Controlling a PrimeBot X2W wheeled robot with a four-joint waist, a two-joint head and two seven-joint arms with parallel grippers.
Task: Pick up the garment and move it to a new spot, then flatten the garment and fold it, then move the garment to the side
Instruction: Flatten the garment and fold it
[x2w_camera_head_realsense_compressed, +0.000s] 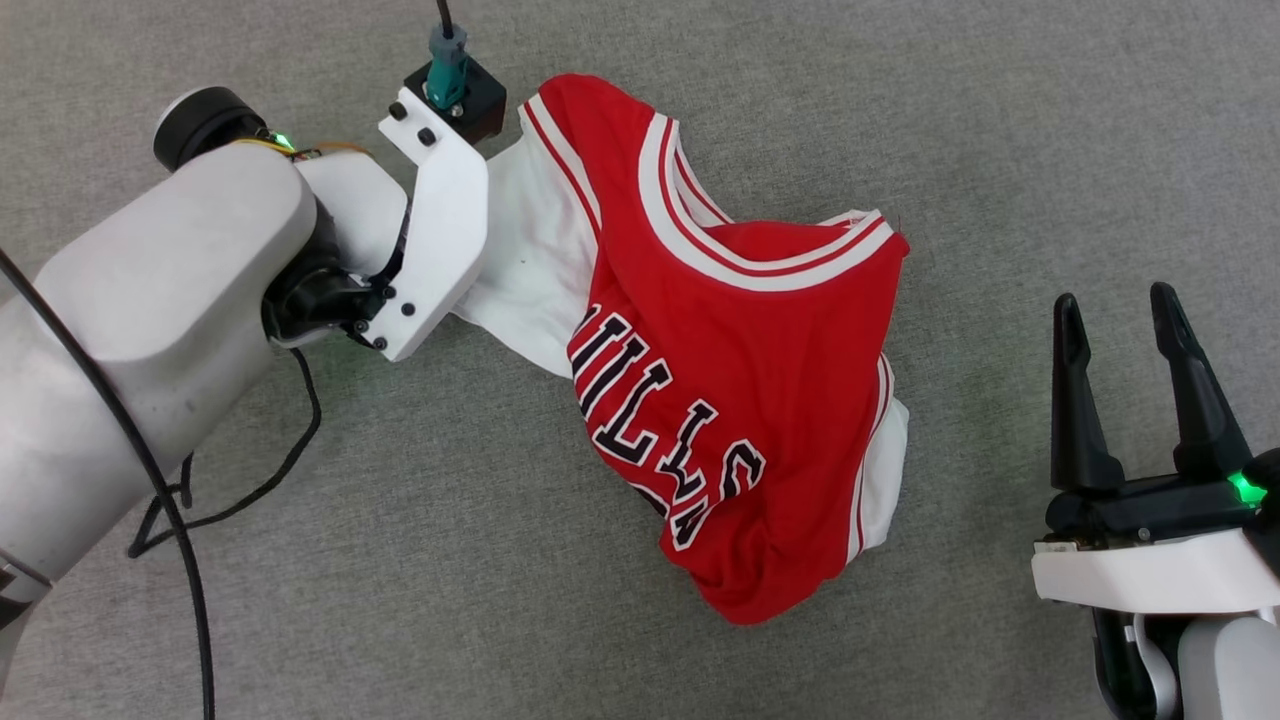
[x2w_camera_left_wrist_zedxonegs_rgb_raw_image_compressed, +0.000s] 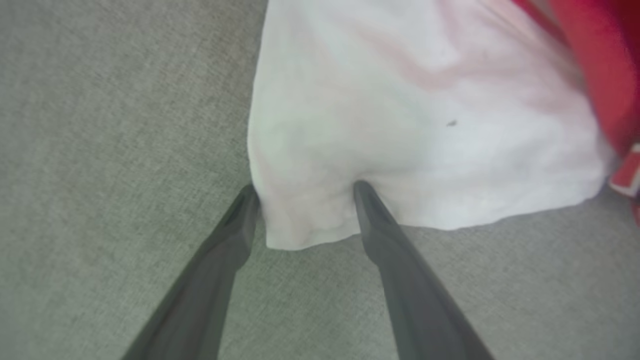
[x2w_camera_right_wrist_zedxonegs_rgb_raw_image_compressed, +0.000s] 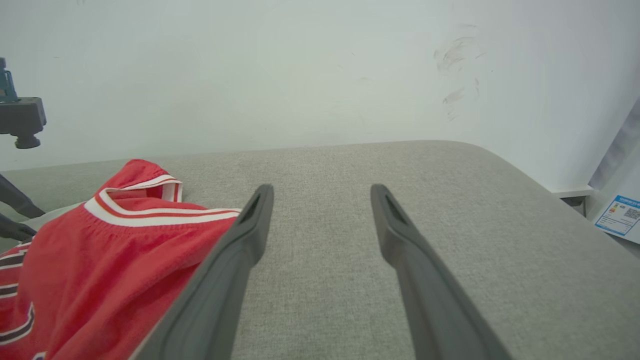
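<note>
The left gripper next grabs the garment by its sleeve's hem corner (x2w_camera_left_wrist_zedxonegs_rgb_raw_image_compressed: 307, 219) to lift it, a loose edge between my fingers while the wider sleeve spreads flat.
The garment (x2w_camera_head_realsense_compressed: 740, 370), a red jersey with black "BULLS" lettering and striped trim, lies crumpled in the middle of the grey padded surface (x2w_camera_head_realsense_compressed: 1000, 130). Its white sleeve (x2w_camera_head_realsense_compressed: 535, 250) spreads out to the left. My left gripper (x2w_camera_left_wrist_zedxonegs_rgb_raw_image_compressed: 305, 190) is open, and its two fingertips (x2w_camera_left_wrist_zedxonegs_rgb_raw_image_compressed: 361, 192) press at the sleeve's (x2w_camera_left_wrist_zedxonegs_rgb_raw_image_compressed: 400, 125) near edge with a corner of white cloth between them. In the head view the white wrist bracket (x2w_camera_head_realsense_compressed: 440, 230) hides those fingers. My right gripper (x2w_camera_head_realsense_compressed: 1112, 300) stands open and empty to the right of the garment (x2w_camera_right_wrist_zedxonegs_rgb_raw_image_compressed: 100, 260), a little apart from it, and is seen again from its own wrist (x2w_camera_right_wrist_zedxonegs_rgb_raw_image_compressed: 322, 190).
A black cable (x2w_camera_head_realsense_compressed: 190, 560) loops on the surface beside my left arm (x2w_camera_head_realsense_compressed: 150, 300). The grey surface (x2w_camera_right_wrist_zedxonegs_rgb_raw_image_compressed: 450, 200) ends at a rounded far edge against a white wall (x2w_camera_right_wrist_zedxonegs_rgb_raw_image_compressed: 300, 75). A labelled object (x2w_camera_right_wrist_zedxonegs_rgb_raw_image_compressed: 620, 215) stands beyond its right corner.
</note>
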